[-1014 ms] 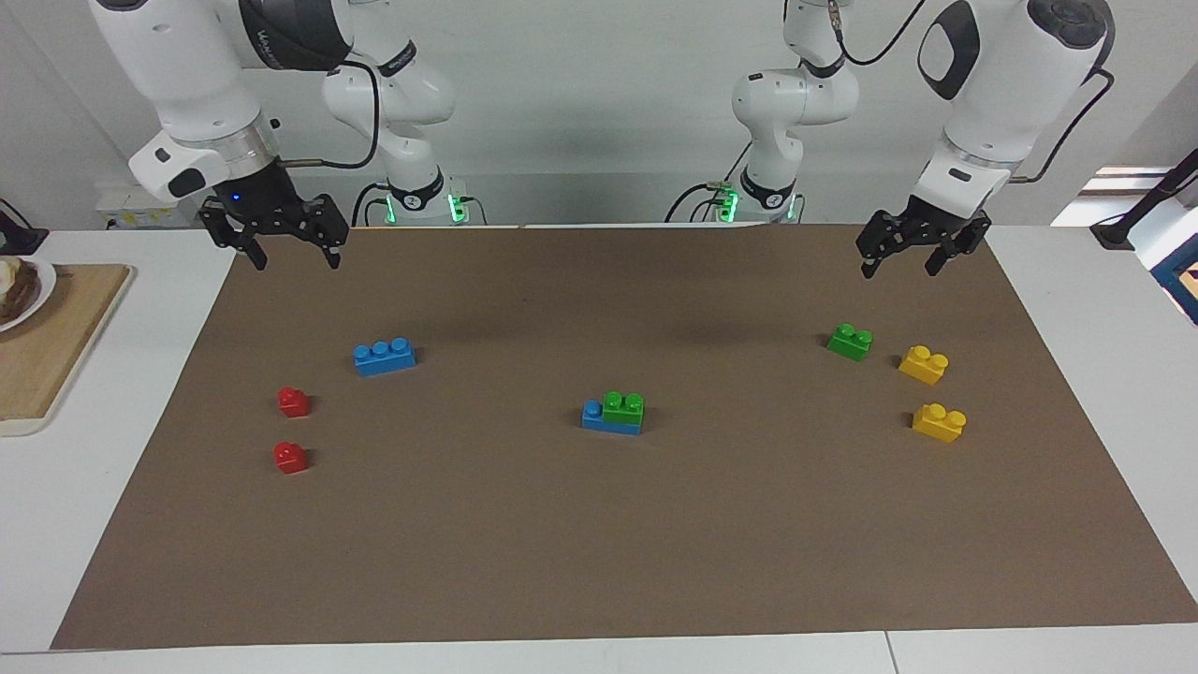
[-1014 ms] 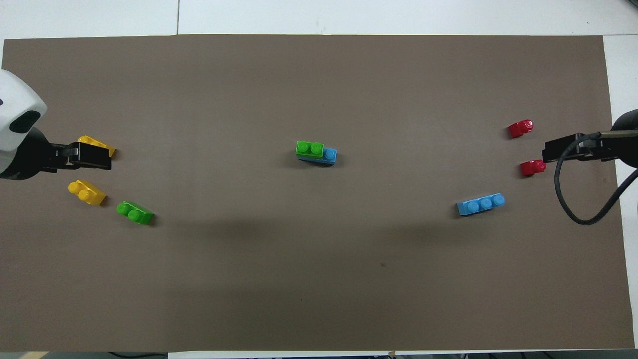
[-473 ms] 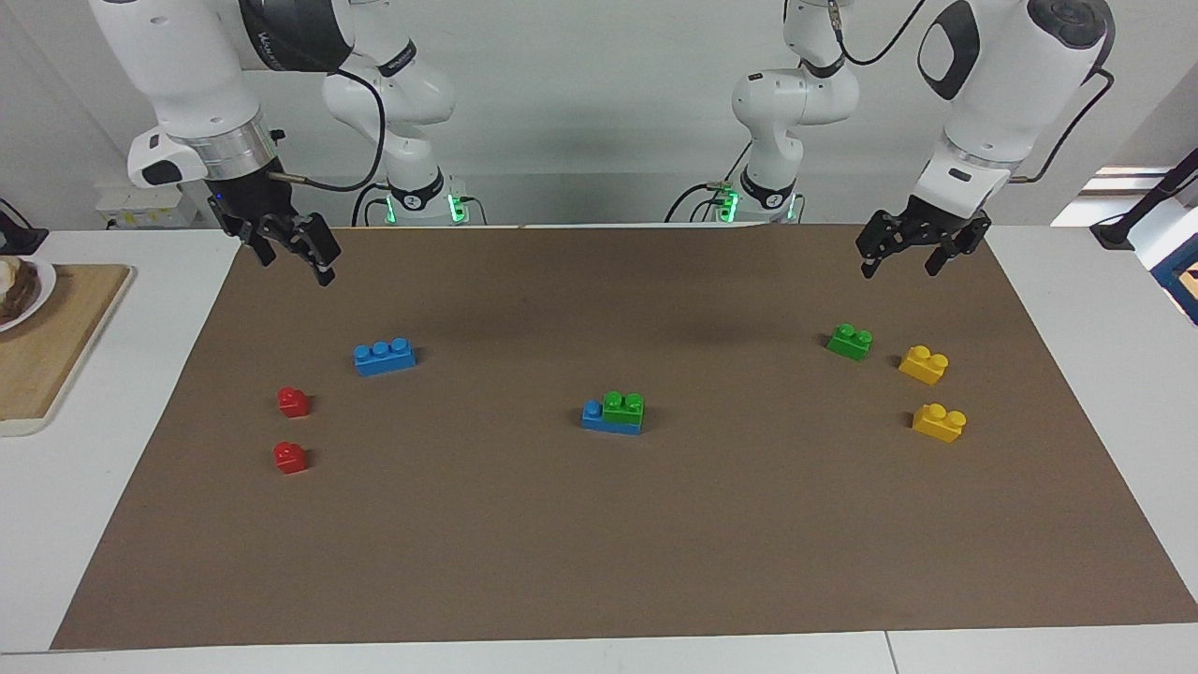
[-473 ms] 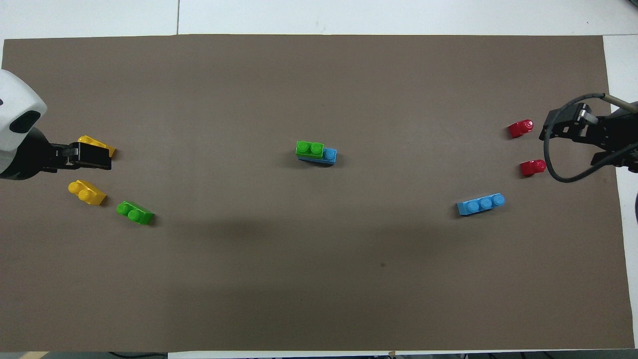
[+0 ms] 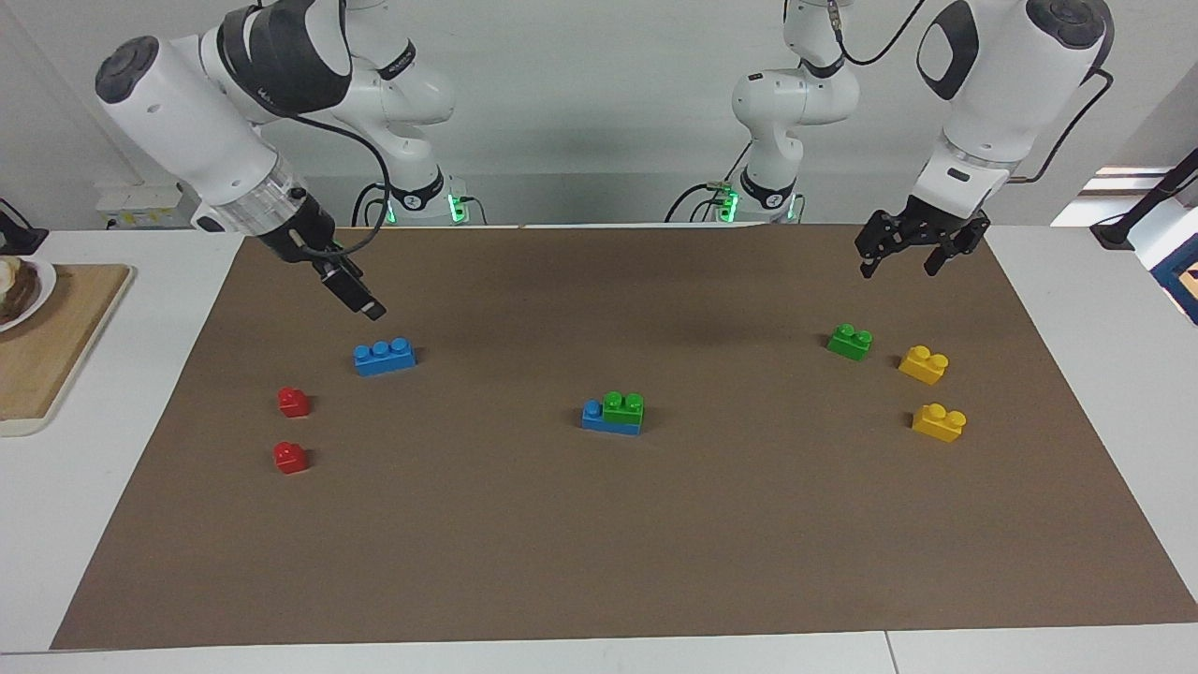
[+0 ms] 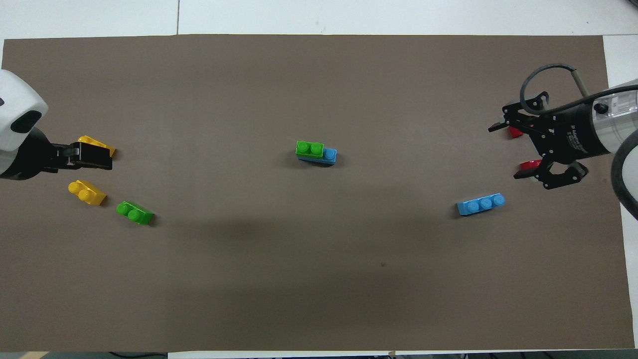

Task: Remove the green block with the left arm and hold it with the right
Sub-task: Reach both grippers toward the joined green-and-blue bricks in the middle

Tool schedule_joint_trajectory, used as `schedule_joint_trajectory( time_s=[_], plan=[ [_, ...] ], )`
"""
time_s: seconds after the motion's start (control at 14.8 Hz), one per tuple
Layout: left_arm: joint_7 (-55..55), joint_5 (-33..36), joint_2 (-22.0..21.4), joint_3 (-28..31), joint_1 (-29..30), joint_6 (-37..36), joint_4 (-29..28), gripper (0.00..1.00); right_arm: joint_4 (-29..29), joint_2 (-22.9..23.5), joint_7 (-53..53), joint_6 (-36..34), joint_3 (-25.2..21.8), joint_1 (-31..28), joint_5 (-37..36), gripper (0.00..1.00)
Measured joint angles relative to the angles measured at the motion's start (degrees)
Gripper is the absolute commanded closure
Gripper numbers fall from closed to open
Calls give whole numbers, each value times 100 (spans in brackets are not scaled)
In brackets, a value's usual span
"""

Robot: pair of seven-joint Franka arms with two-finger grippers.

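Observation:
The stack needs to be held while the green block (image 6: 309, 148) comes off. My right gripper should next grab the blue block by its exposed end (image 6: 330, 155) to hold it.
A green two-stud block (image 5: 623, 406) sits on a blue block (image 5: 592, 414) at the middle of the brown mat; the pair also shows in the overhead view, green (image 6: 309, 148) on blue (image 6: 329, 155). My right gripper (image 5: 367, 305) is open and empty, raised and tilted over the mat at the right arm's end, by a loose blue block. In the overhead view it (image 6: 506, 151) partly covers two red blocks. My left gripper (image 5: 899, 265) is open and empty, raised over the left arm's end; it (image 6: 102, 155) covers part of a yellow block.
A loose blue three-stud block (image 5: 385, 356) and two red blocks (image 5: 293, 402) (image 5: 290, 458) lie at the right arm's end. A second green block (image 5: 850, 341) and two yellow blocks (image 5: 924, 364) (image 5: 939, 421) lie at the left arm's end. A wooden board (image 5: 47, 346) lies off the mat.
My right arm has swung out over the mat and turned its wrist, bringing the gripper lower and toward the loose blue block. The left gripper has hardly moved. No block has moved.

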Motion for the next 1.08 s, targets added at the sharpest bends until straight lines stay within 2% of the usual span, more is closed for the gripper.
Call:
schedule_joint_trajectory(
  time_s=[0.2, 0.34, 0.61, 0.81, 1.08],
  plan=[
    [-836, -15, 0, -71, -45, -1, -7, 0, -14, 364, 856, 73, 15, -9, 772, 2],
    [-1896, -20, -3, -120, -283, 6, -26, 0, -15, 586, 1336, 265, 58, -1, 1171, 2],
    [-4120, -22, -14, -156, -1015, 86, -61, 0, -16, 960, 1796, 732, 201, 335, 1390, 2],
    [-5133, -22, -22, -165, -1369, 190, -104, 0, -19, 1211, 2043, 1225, 231, 840, 1405, 2],
    [-7409, -24, -9, -168, -1712, 979, -350, 0, -28, 1494, 2065, 1537, 235, 1152, 1434, 2]
  ],
)
